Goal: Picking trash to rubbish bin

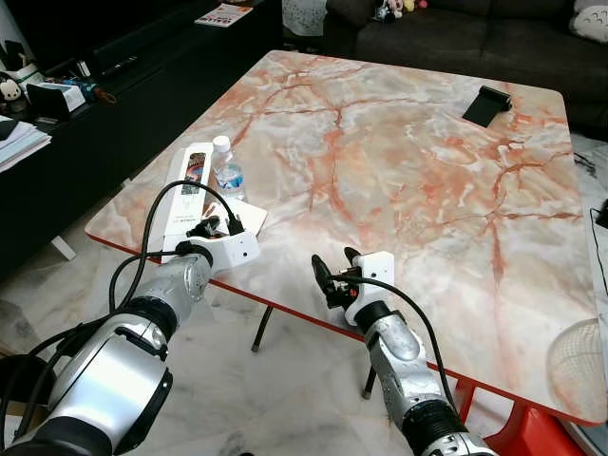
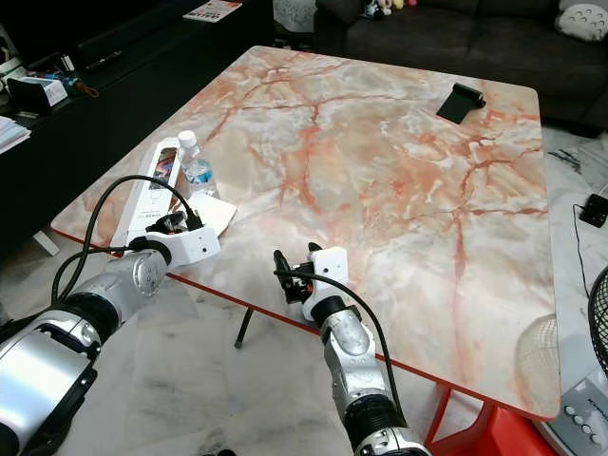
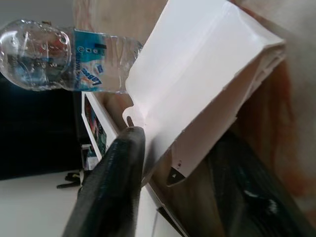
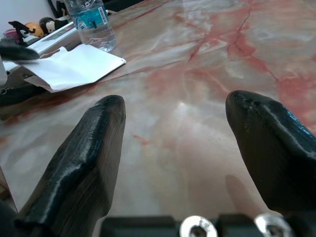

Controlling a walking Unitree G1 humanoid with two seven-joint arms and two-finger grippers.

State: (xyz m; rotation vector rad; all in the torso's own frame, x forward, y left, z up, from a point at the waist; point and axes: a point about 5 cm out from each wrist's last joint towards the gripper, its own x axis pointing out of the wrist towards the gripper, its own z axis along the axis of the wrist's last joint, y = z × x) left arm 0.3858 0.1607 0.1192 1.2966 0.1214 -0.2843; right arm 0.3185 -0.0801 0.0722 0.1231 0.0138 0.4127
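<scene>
My left gripper pinches the paper by its tabbed end [image 3: 157, 152] next, since its folded layers stand up from the table with their edges open.
A white folded paper [image 1: 251, 215] lies near the left front corner of the marble table [image 1: 427, 190]. Beside it stand a clear plastic water bottle [image 1: 226, 171] and a long white box [image 1: 185, 195]. My left gripper [image 1: 217, 227] is at the paper's near edge, open, with the paper's corner [image 3: 197, 89] between its two fingers [image 3: 113, 187]. My right gripper [image 1: 334, 262] hovers open over the table's front edge, to the right of the paper, holding nothing. In the right wrist view the paper [image 4: 74, 66] and bottle [image 4: 91, 22] lie ahead of it.
A black flat object [image 1: 487, 104] rests at the table's far right. A dark low cabinet [image 1: 114, 104] with clutter runs along the left, and a dark sofa [image 1: 446, 28] is behind. A white fan [image 1: 576, 366] stands on the floor at the right.
</scene>
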